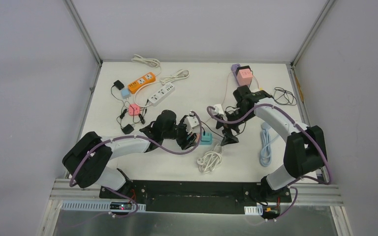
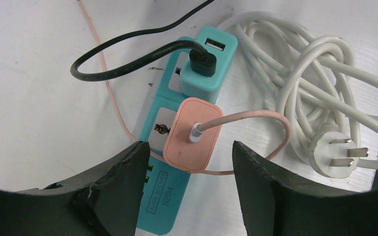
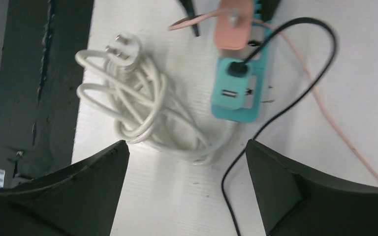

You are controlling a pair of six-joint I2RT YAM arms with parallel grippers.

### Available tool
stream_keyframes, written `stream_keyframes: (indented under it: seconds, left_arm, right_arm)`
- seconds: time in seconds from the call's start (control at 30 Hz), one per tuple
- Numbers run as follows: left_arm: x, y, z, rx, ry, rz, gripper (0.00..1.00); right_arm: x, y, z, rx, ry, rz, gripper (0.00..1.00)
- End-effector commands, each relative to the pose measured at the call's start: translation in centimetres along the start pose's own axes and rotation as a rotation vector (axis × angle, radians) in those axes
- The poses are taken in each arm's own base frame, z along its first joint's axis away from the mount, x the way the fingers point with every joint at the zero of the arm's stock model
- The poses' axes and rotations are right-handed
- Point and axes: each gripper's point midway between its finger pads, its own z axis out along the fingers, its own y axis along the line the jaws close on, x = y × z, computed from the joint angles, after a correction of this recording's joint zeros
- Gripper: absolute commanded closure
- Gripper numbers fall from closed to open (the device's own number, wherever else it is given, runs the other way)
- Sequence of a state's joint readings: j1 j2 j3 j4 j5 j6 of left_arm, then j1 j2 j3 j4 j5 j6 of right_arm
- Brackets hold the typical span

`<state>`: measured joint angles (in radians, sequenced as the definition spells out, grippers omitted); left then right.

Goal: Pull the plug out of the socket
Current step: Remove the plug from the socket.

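The left gripper should pull the plug off the socket, so it should grab the pink plug by its body (image 1: 198,138) (image 2: 192,136), which leaves the cable free.
A teal socket strip (image 2: 170,196) lies on the white table. A pink plug (image 2: 187,142) with a thin pink cable sits on it, beside a teal adapter (image 2: 211,64) that holds a black cable. My left gripper (image 2: 189,147) is open above the pink plug, a finger on each side with gaps between. In the top view the left gripper (image 1: 193,133) hovers at the strip (image 1: 206,138), and my right gripper (image 1: 228,136) hangs just to its right. The right gripper (image 3: 186,145) is open and empty over bare table, short of the strip (image 3: 236,110) and pink plug (image 3: 232,29).
A coiled white cord (image 2: 300,73) with a three-pin plug (image 2: 334,152) lies right beside the strip. A black cable (image 3: 275,113) runs under the right gripper. Orange and white power strips (image 1: 142,82) and pink adapters (image 1: 244,74) lie at the back; a pale blue cord (image 1: 266,145) lies at the right.
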<state>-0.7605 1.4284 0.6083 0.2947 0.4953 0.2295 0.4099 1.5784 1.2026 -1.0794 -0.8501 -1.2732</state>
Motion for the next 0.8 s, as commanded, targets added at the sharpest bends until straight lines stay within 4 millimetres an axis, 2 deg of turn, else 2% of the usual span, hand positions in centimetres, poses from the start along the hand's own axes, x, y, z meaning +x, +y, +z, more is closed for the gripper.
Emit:
stream_keyframes:
  seconds: [0.0,0.1,0.23,0.37,0.53,0.77]
  left_arm:
    - [-3.1,-0.2,-0.6,-0.017,-0.117,0.037,0.35]
    - [-3.2,-0.5,-0.7,-0.002,-0.131,0.032,0.36]
    - [-3.0,-0.8,-0.6,0.013,-0.135,0.031,0.36]
    - [-2.7,-0.7,0.0,0.023,-0.133,0.031,0.36]
    - [-2.6,-0.6,0.9,0.033,-0.136,0.023,0.39]
    - [-2.0,-0.7,1.2,0.047,-0.11,-0.002,0.52]
  right_arm:
    - [-1.0,3.4,0.4,-0.076,-0.087,-0.241,0.07]
    - [-2.3,1.1,1.6,0.015,-0.146,-0.221,0.09]
    - [-2.4,-2.5,2.3,0.168,-0.157,-0.103,0.12]
    - [-1.3,-3.1,2.8,0.187,-0.121,-0.088,0.14]
    - [-1.2,-3.2,3.8,0.187,-0.125,-0.11,0.14]
    - [-0.8,-3.0,5.6,0.162,-0.125,-0.135,0.14]
